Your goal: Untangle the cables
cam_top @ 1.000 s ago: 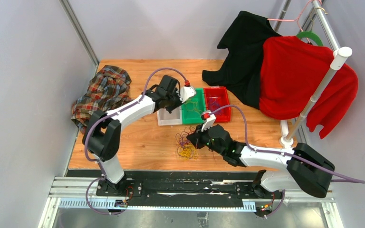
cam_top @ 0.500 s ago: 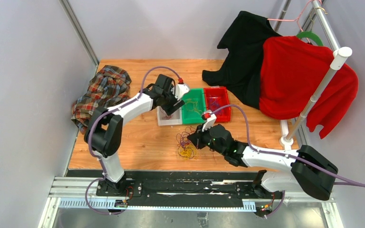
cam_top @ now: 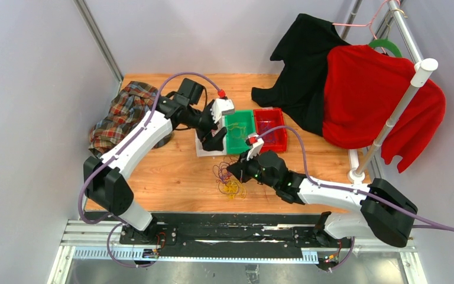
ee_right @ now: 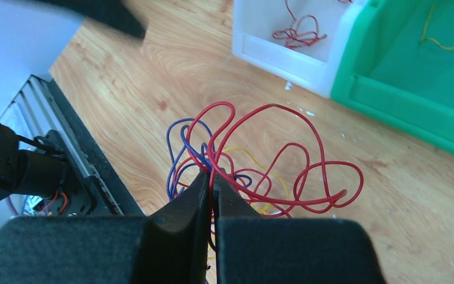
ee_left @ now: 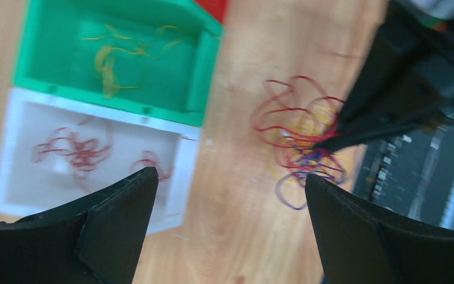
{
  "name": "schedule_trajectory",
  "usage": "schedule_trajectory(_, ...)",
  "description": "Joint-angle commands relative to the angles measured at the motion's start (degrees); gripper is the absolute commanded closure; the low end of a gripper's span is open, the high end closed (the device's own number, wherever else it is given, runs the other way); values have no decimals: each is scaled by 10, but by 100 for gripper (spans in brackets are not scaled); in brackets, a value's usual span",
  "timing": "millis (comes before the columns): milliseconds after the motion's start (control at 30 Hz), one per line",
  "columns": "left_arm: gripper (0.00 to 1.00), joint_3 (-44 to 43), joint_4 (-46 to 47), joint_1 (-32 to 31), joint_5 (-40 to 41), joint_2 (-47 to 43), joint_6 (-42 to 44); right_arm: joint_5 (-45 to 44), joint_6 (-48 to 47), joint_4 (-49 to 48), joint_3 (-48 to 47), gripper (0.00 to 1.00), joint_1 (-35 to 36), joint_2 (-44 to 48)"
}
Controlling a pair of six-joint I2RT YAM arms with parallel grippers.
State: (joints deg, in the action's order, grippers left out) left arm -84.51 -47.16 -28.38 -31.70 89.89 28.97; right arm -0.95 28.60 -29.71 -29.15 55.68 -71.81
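I will next use my left gripper to grab the red cable by its loose outer loop [ee_left: 261, 119] and free it from the tangle [ee_left: 298, 139] for the white bin.
A tangle of red, purple and yellow cables [cam_top: 227, 181] lies on the wooden table in front of the bins. My right gripper [ee_right: 213, 177] is shut on a red cable [ee_right: 284, 155] of that tangle [ee_right: 236, 163], tips raised above the table [cam_top: 232, 171]. My left gripper [ee_left: 230, 176] hangs open and empty over the table between the white bin [ee_left: 177, 177] and the tangle [ee_left: 298, 139]; in the top view it [cam_top: 216, 137] is above the white bin's front. Loose red cables [ee_left: 74, 151] lie in the white bin. Yellow cables [ee_left: 111, 59] lie in the green bin [ee_left: 204, 71].
A red bin [cam_top: 270, 127] stands right of the green bin [cam_top: 238, 127]. A plaid shirt [cam_top: 127, 112] lies at the far left. A black garment [cam_top: 301, 65] and a red sweater [cam_top: 372, 100] hang on a rack [cam_top: 399, 106] at the right. A metal rail [cam_top: 213, 234] runs along the near edge.
My left gripper has opened and its arm has lifted and swung toward the tangle from the white bin. The right gripper has shifted slightly left, still shut in the tangle.
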Motion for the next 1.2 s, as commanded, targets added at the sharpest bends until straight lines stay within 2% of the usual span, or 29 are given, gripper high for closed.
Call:
schedule_trajectory(0, 2, 19, -102, -11, -136, -14, 33, 40, -13, -24, -38, 99, -7, -8)
schedule_trajectory(133, 8, 29, -103, -18, -176, -2, -4, 50, -15, -28, -44, 99, -4, -3)
schedule_trajectory(333, 18, 34, -104, -23, -178, 6, -23, 58, -23, -34, -48, 99, -1, -1)
schedule_trajectory(500, 25, 39, -89, -24, -154, 14, -33, 67, -26, -42, -50, 99, 0, -4)
schedule_trajectory(767, 34, 60, 11, -19, -85, 3, -102, 65, -34, -43, -45, 99, 3, 7)
schedule_trajectory(867, 44, 60, 28, -15, -112, 2, -131, 62, -35, -43, -43, 99, 3, 9)
schedule_trajectory(1033, 74, 57, -8, -15, -189, 17, -155, 53, -35, -44, -43, 99, 3, 12)
schedule_trajectory(1167, 95, 54, -35, -15, -197, 3, -151, 38, -35, -39, -39, 100, 3, 15)
